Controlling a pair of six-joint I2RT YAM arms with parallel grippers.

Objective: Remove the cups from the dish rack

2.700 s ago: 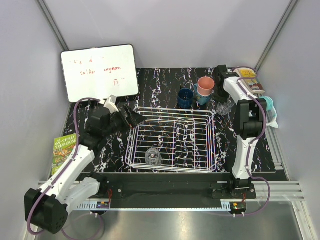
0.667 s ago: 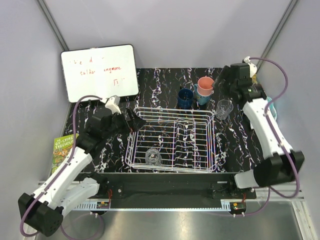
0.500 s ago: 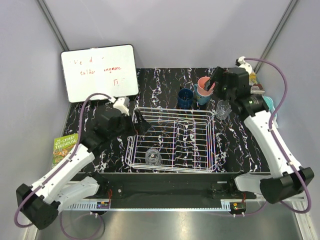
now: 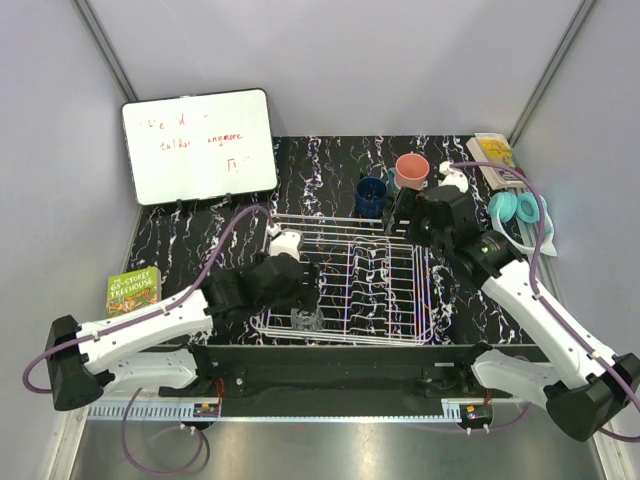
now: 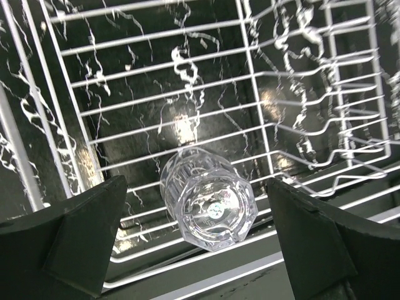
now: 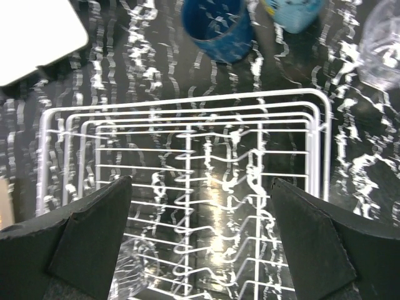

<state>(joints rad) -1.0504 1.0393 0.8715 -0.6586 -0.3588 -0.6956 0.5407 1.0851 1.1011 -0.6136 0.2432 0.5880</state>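
The left gripper takes hold of the clear glass cup by its base end (image 4: 307, 319) (image 5: 216, 209) next, so the cup's rim stays free for my right gripper.
The white wire dish rack (image 4: 345, 330) lies mid-table. One clear glass cup (image 5: 209, 203) stands upside down in its near-left corner. My left gripper (image 5: 197, 184) hovers open right above it, a finger (image 5: 81, 237) on each side, not touching. My right gripper (image 6: 201, 182) is open and empty over the rack's far right part (image 6: 187, 150). Behind the rack on the table stand the dark blue cup (image 4: 371, 195), the salmon-pink tumbler (image 4: 411, 170), the teal mug (image 6: 294, 12) and another clear glass (image 6: 382, 37).
A whiteboard (image 4: 200, 145) leans at the back left. A green book (image 4: 133, 290) lies at the left edge. A teal ring-shaped object (image 4: 518, 210) and a yellow packet (image 4: 492, 150) sit at the far right. Upright prongs (image 5: 325, 125) fill the rack's right half.
My left arm swung right and nearer, ending above the glass in the rack. My right arm left the clear glass on the table and came over the rack's far right side.
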